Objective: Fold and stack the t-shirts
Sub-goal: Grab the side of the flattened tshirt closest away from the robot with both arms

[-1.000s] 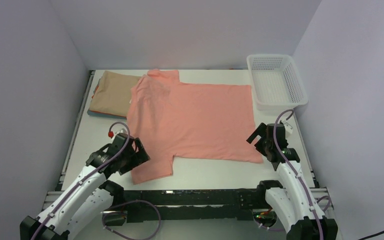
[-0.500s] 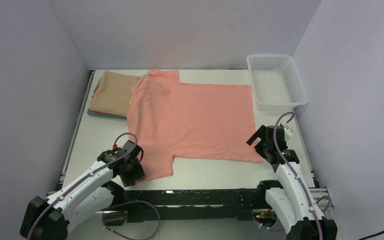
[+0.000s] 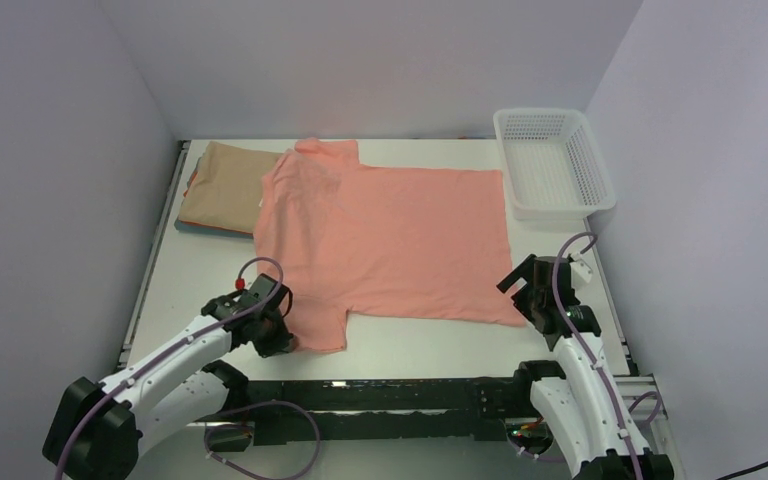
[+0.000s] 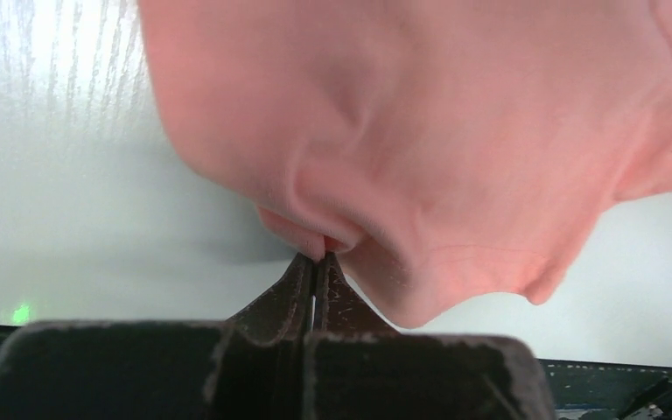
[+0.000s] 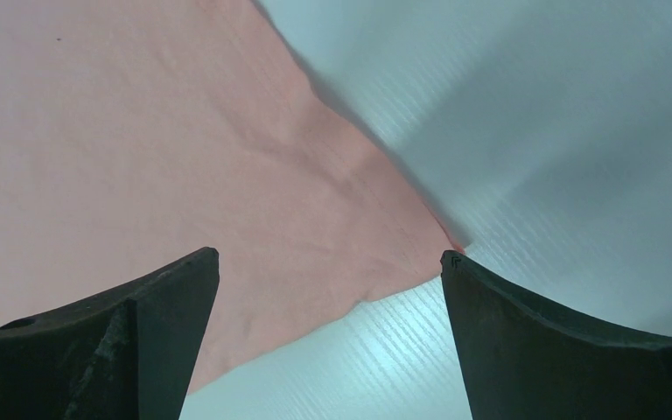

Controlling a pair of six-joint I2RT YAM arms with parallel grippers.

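My right gripper needs to grab the salmon-pink t-shirt by its near hem corner next, to match my left gripper's hold on the sleeve and fold the shirt's near side over evenly.
A salmon-pink t-shirt [image 3: 390, 235] lies spread flat across the middle of the table, collar to the left. My left gripper [image 3: 278, 337] is shut on the edge of its near-left sleeve [image 4: 332, 243], and the cloth puckers up at the fingertips. My right gripper [image 3: 528, 303] hovers open just over the shirt's near-right hem corner [image 5: 402, 254], one finger on either side of it, not touching. A folded tan t-shirt [image 3: 222, 182] tops a small stack at the back left, with blue and reddish edges showing under it.
A white mesh basket [image 3: 552, 162] stands at the back right corner. Grey walls close in the table on three sides. A black rail [image 3: 390, 392] runs along the near edge between the arm bases.
The left gripper moved down to the near-left sleeve and shut on its edge. The right gripper shifted slightly nearer and right, staying open.
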